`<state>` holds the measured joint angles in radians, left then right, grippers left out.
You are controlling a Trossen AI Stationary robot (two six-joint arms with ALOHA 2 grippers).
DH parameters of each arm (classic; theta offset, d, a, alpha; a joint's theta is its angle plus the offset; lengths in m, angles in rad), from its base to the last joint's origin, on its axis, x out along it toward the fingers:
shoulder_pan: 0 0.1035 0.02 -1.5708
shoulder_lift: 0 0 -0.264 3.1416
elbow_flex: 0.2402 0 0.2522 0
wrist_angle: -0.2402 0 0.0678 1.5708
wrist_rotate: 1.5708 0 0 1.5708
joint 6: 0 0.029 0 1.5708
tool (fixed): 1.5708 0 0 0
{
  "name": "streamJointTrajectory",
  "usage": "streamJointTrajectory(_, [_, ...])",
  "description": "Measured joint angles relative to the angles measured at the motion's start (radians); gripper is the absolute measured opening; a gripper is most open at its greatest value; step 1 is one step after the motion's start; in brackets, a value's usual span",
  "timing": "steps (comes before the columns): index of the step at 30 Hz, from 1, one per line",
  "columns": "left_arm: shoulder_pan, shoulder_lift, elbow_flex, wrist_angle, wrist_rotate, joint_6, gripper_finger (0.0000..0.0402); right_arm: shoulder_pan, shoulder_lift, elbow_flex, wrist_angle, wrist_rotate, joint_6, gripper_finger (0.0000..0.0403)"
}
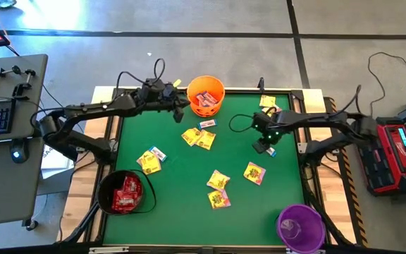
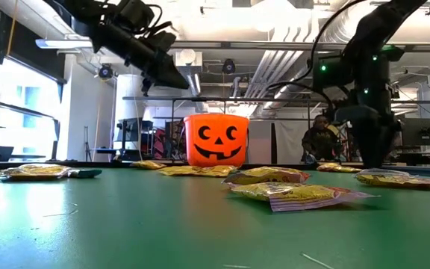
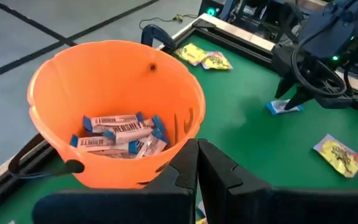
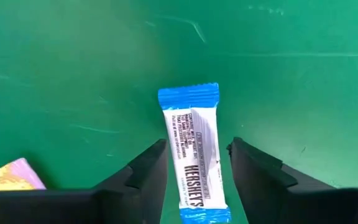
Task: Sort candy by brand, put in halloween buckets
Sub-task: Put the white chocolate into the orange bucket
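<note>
Next, my right gripper grabs the white-and-blue packet by its white middle (image 1: pixel 271 152). Then it sorts the packet into the orange bucket (image 1: pixel 206 94) with its brand.
My right gripper (image 1: pixel 266 146) hovers low over the green table's right half, open. In the right wrist view its fingers (image 4: pixel 148 169) stand on either side of a white-and-blue packet (image 4: pixel 194 149) that lies flat on the table, running along the fingers. My left gripper (image 1: pixel 180 107) is shut and empty, raised just beside the orange bucket (image 1: pixel 206 94), which holds white-and-blue packets (image 3: pixel 120 132). The black bucket (image 1: pixel 123 192) at the near left holds red packets. The purple bucket (image 1: pixel 300 227) stands at the near right corner.
Yellow packets lie scattered over the table: a pair in the middle (image 1: pixel 198 137), one at the left (image 1: pixel 149 161), two toward the near edge (image 1: pixel 218 189), one at the right (image 1: pixel 254 172), and some at the far right corner (image 1: pixel 268 102). White-and-blue packets (image 1: pixel 208 123) lie near the orange bucket and at the left (image 1: pixel 158 152).
</note>
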<state>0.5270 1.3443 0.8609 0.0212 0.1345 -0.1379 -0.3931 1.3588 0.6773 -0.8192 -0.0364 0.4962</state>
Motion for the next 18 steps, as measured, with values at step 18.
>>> streamJointTrajectory(18, [-0.006,-0.001,-0.010,0.008,-0.008,-0.018,0.0000,0.000,0.022,0.000,0.008,-0.009,-0.071,0.0003])
